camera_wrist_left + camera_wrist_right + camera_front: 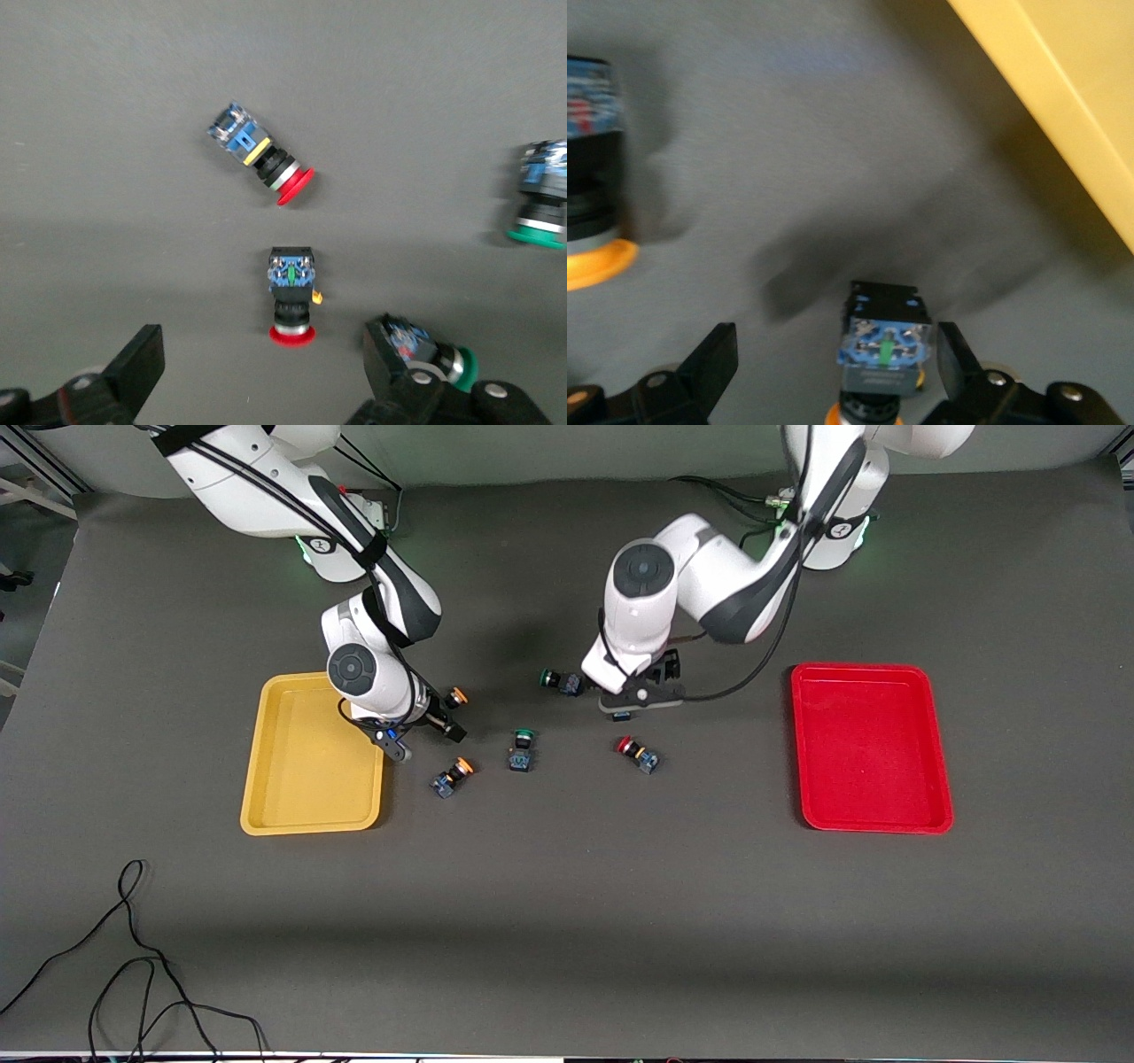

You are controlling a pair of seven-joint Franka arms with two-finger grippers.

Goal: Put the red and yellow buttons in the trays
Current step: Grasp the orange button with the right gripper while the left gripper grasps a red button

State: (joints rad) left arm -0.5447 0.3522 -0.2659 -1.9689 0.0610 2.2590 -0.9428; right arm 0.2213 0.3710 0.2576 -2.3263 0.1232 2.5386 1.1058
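Observation:
Next, my right gripper grabs the yellow button by its blue switch body [886,354] and places it in the yellow tray.
My right gripper [423,737] [834,341] is open beside the yellow tray [310,757] [1063,97]. A yellow button [454,698] [881,350] lies between its fingers, close to one finger. A second yellow button [452,777] [589,177] lies nearer the front camera. My left gripper [640,700] [264,341] is open high over a red button [291,301]; in the front view only a blue bit of this button [623,715] shows under the gripper. The other red button [638,755] [261,159] lies nearer the front camera. The red tray [871,748] is empty at the left arm's end.
Two green-capped switches lie on the dark mat: one [560,681] [434,359] below a left finger, one [522,748] [540,204] between the yellow and red buttons. The yellow tray is empty. A black cable [133,957] lies near the front edge.

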